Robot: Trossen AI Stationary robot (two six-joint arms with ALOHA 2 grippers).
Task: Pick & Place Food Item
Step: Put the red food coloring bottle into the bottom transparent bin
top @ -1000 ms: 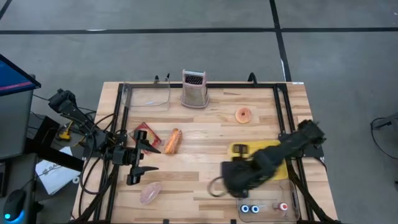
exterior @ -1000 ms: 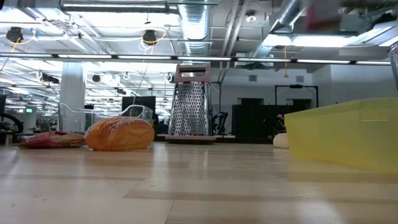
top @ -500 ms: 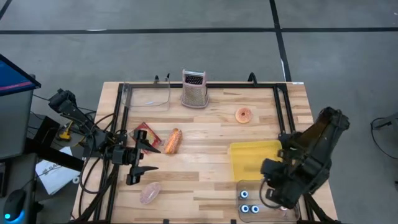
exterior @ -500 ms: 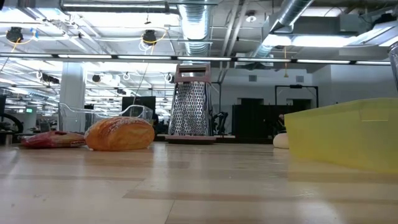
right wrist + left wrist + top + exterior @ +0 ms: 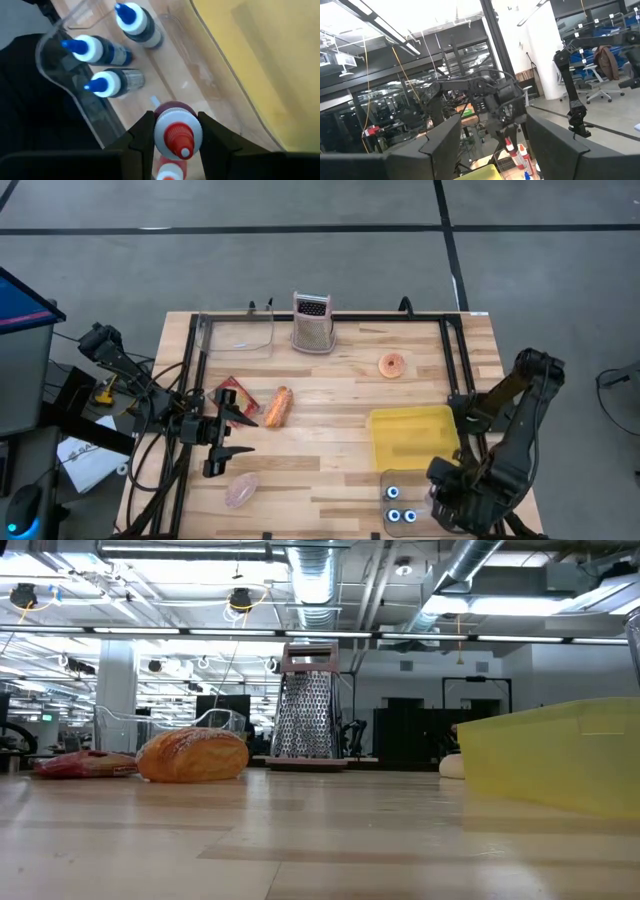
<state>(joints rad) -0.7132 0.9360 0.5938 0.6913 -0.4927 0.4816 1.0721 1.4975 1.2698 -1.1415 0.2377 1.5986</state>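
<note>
The red-capped bottle [image 5: 178, 131] hangs high above the clear tray and would fall if I opened now, so my right gripper should keep holding it and lower it about 7 cm first, then let go.
A bread loaf [image 5: 280, 407] [image 5: 192, 755] lies on the wooden table, with a red packet [image 5: 236, 393] on its left. A doughnut [image 5: 391, 365] lies toward the far right, and a pink wrapped item [image 5: 242, 490] sits near the near edge. The yellow bin [image 5: 412, 438] [image 5: 550, 765] stands right of centre. My left gripper [image 5: 240, 436] hovers open, left of the loaf. My right gripper [image 5: 177, 135] is over the clear tray [image 5: 388, 478] at the near right corner, shut on a red-capped bottle [image 5: 173, 112]. My right gripper pinches the red-capped bottle between its two fingers [image 5: 142, 135] at the white collar [image 5: 162, 131] just under the cap. It comes from above, pointing down. The bottle hangs upright above the clear tray. Its base is clear of the tray floor.
A metal grater [image 5: 312, 323] [image 5: 308, 710] and a clear container [image 5: 238, 336] stand at the far edge. Blue-capped bottles [image 5: 131, 17] [image 5: 392, 493] and a second red-capped bottle [image 5: 169, 173] share the clear tray. Black frame rails run along both table sides.
My right arm has swung from over the yellow bin, toward the near right corner. It is still moving above the clear tray of bottles. The left arm and the food items have stayed still.
</note>
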